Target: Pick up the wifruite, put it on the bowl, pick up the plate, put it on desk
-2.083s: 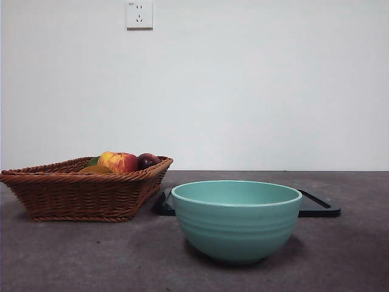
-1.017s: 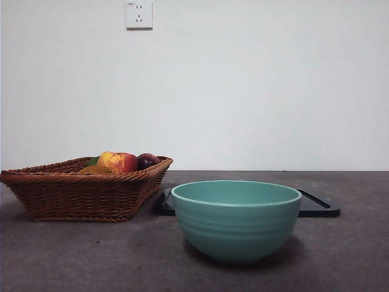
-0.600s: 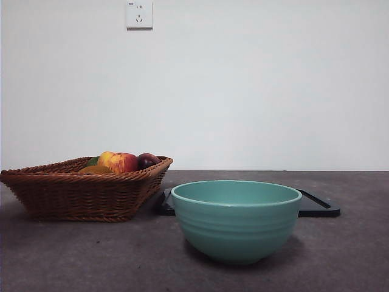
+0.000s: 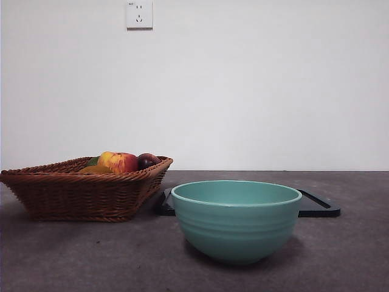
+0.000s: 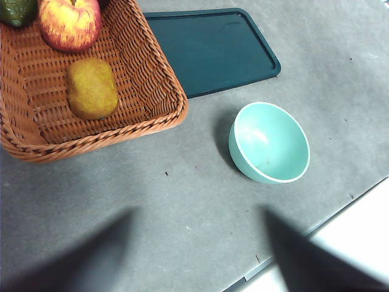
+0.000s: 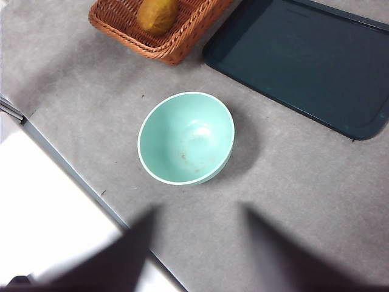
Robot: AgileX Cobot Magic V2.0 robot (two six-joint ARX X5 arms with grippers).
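Note:
My left gripper grabs the brown kiwifruit by its rounded oval body [image 4: 95, 170] next. The kiwifruit goes in the mint-teal bowl [image 4: 236, 219].
The wifruite [image 5: 92, 89], a dull brown oval fruit, lies in the wicker basket [image 5: 159, 78]; the right wrist view catches it [image 6: 157, 14] too. On the desk [image 4: 91, 255] stands the empty mint-teal bowl [image 4: 236, 219] [image 5: 269, 142] [image 6: 186, 137]. Behind it lies the plate [image 4: 317, 206] [image 5: 209, 48] [image 6: 304, 61], a dark flat rectangular tray with nothing on it. My left gripper [image 5: 199, 228] and right gripper [image 6: 199, 213] both hang high above the desk, open and holding nothing. Neither shows in the front view.
A red-and-yellow apple [image 4: 119, 162] [image 5: 70, 21], a dark plum [image 4: 148, 160] and a green fruit [image 5: 17, 9] share the basket [image 4: 79, 194]. The desk's near edge [image 5: 316, 228] runs just past the bowl. A wall socket [image 4: 139, 14] is on the white wall.

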